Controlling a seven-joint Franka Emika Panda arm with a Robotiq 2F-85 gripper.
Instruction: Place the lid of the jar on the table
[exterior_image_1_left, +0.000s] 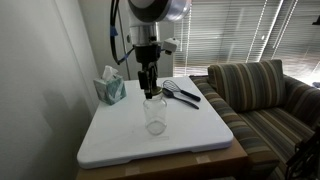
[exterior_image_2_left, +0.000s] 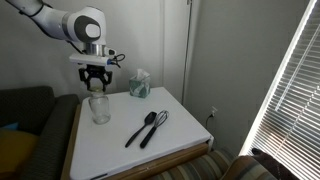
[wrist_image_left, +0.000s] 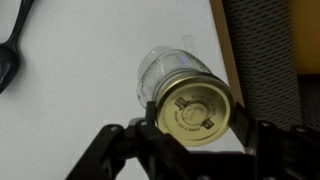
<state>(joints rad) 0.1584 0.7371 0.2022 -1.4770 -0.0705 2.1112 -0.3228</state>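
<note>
The gold lid's rim is held from opposite sides by my gripper's fingers. The lid would come up and leave the jar (exterior_image_1_left: 154, 118) standing if I lifted my gripper now.
The clear glass jar (exterior_image_1_left: 154, 118) stands upright on the white table (exterior_image_1_left: 115, 142), also seen in the exterior view (exterior_image_2_left: 98, 110) and the wrist view (wrist_image_left: 163, 66). The gold lid (wrist_image_left: 195, 108) sits at the jar's mouth. My gripper (wrist_image_left: 196, 122) reaches straight down over the jar in both exterior views (exterior_image_1_left: 150, 91) (exterior_image_2_left: 96, 88). Its two fingers press against opposite sides of the lid's rim. The lid itself is visible between the fingers in both exterior views.
A teal tissue box (exterior_image_1_left: 110, 88) (exterior_image_2_left: 139, 84) stands at the table's back. Black utensils (exterior_image_1_left: 182, 92) (exterior_image_2_left: 146, 128) (wrist_image_left: 8, 50) lie on the table beside the jar. A striped sofa (exterior_image_1_left: 270, 100) adjoins the table, and the table edge (wrist_image_left: 228, 60) runs close to the jar.
</note>
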